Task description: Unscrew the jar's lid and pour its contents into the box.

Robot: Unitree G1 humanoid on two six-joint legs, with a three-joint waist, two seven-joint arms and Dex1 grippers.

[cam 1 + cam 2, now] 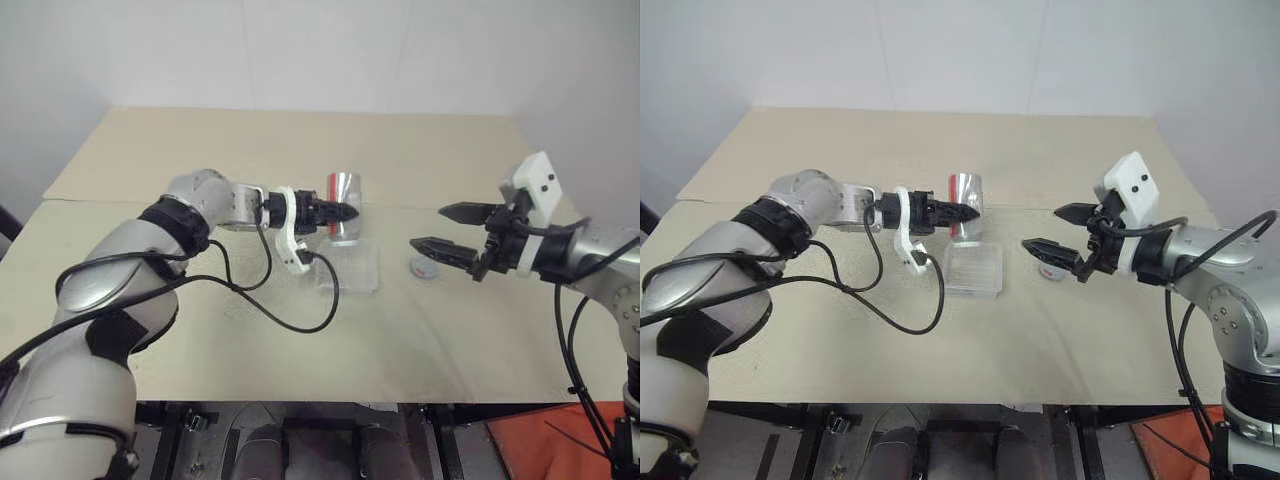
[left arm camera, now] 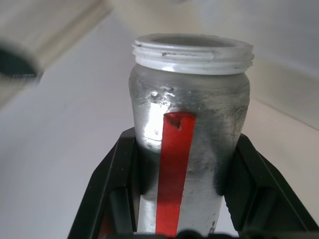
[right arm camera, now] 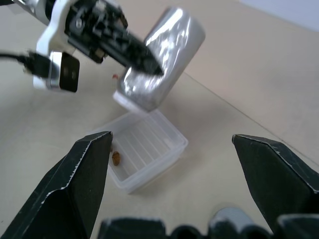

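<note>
The jar (image 1: 346, 200) hangs tipped over the box with its base above the tabletop, so my left gripper stays closed on it for now. I should move it about 9 cm to the left, clear of the box, and lower it about 8 cm to stand the jar upright on the table first, then let go.
My left gripper (image 1: 350, 212) is shut on the jar (image 1: 346, 200), a silvery cylinder with a red stripe, gripping it across its side. The jar is tipped over, its open threaded mouth (image 3: 130, 101) pointing down just above the box (image 3: 175, 149). That box is a shallow clear tray resting on the table, and one small brown piece (image 3: 116, 158) lies inside it. The lid (image 1: 423, 267), grey with a red mark, lies flat on the table to the right of the box. My right gripper (image 1: 427, 227) hovers open above the lid, holding nothing.
A beige table (image 1: 300, 140) with a seam across its middle carries everything. A black cable (image 1: 290, 320) loops from my left wrist over the table in front of the box. A white wall stands behind the table's far edge.
</note>
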